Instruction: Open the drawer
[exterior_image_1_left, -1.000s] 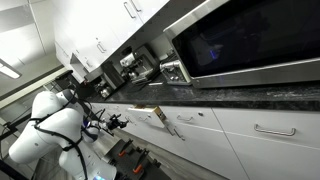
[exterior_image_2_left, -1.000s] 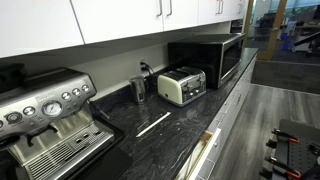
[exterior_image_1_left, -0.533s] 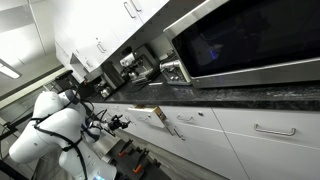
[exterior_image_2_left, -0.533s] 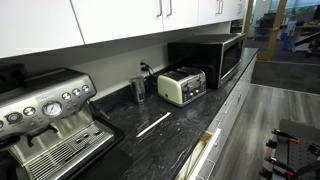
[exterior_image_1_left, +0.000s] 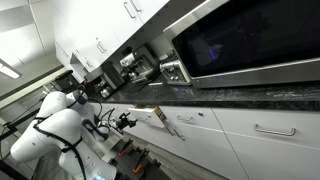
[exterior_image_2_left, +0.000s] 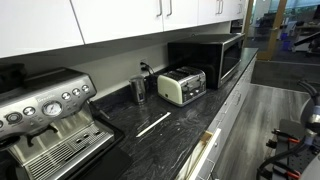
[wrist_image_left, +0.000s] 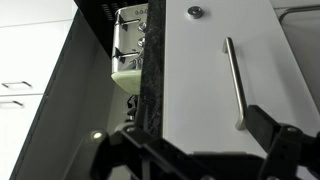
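The handle's lower end (wrist_image_left: 240, 121) sits off the fingers' middle, so my gripper shifts right in the wrist view, before it closes on the handle.
The drawer (wrist_image_left: 200, 70) has a white front and a slim silver bar handle (wrist_image_left: 233, 80); it fills the middle and right of the wrist view. In both exterior views it stands slightly pulled out under the dark counter, with its tan wooden side showing (exterior_image_1_left: 156, 115) (exterior_image_2_left: 203, 152). My gripper (wrist_image_left: 205, 150) is open and empty. Its dark fingers spread wide in front of the drawer face, near the handle's lower end and not touching it. In an exterior view the gripper (exterior_image_1_left: 126, 120) hangs just in front of the drawer.
On the dark stone counter (exterior_image_2_left: 165, 125) stand an espresso machine (exterior_image_2_left: 45, 125), a toaster (exterior_image_2_left: 182, 85) and a microwave (exterior_image_2_left: 215, 58). Wider white drawer fronts with long handles (exterior_image_1_left: 275, 130) run along beside the drawer. White upper cabinets (exterior_image_2_left: 120, 20) hang above.
My arm has moved closer to the drawer front, and part of it now shows at the right edge of an exterior view. The drawer has not moved.
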